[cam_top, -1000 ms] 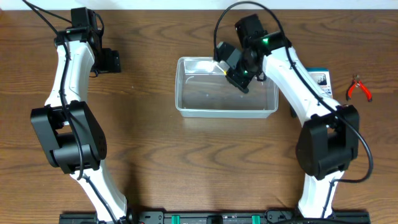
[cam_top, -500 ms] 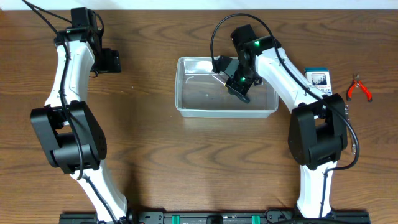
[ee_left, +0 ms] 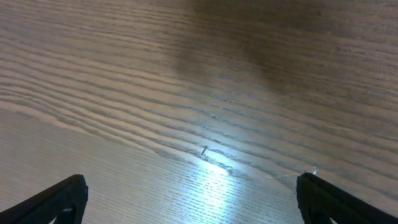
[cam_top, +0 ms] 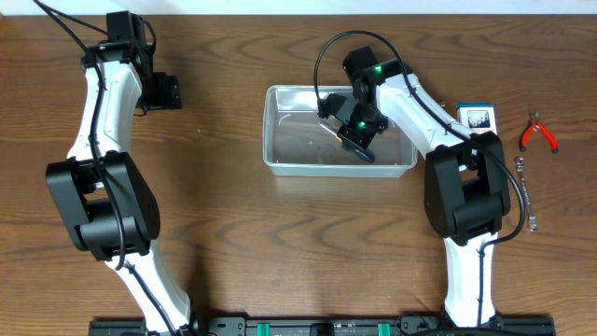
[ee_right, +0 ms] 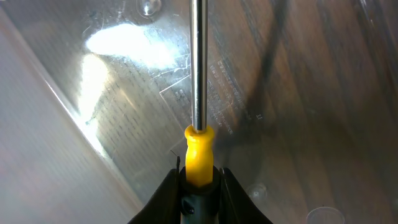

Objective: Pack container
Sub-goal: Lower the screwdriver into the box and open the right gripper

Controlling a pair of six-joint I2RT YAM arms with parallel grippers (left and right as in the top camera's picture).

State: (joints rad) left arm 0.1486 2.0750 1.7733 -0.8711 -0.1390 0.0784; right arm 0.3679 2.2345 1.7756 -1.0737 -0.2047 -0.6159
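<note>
I should open my right gripper. My fingers hold the screwdriver low inside the container's sides, so it would lie on the container's bottom if I let it go.
The clear plastic container (cam_top: 297,149) stands at the table's middle back. My right gripper (cam_top: 349,129) reaches down inside it, tilted, and is shut on a screwdriver. In the right wrist view the fingers (ee_right: 166,193) clamp the screwdriver's yellow-and-black handle (ee_right: 198,158). Its steel shaft (ee_right: 198,62) points away over the container's clear floor (ee_right: 118,93). My left gripper (cam_top: 171,91) hangs at the far left back, well away from the container. Its jaws stand wide open over bare wood (ee_left: 191,186) with nothing between them.
A small blue-and-white box (cam_top: 478,117) lies just right of the container, partly under the right arm. Red-handled pliers (cam_top: 538,133) lie at the far right. A thin metal tool (cam_top: 525,191) lies below them.
The right gripper has moved lower into the container and slightly to the front, carrying the screwdriver. The left arm has not moved.
</note>
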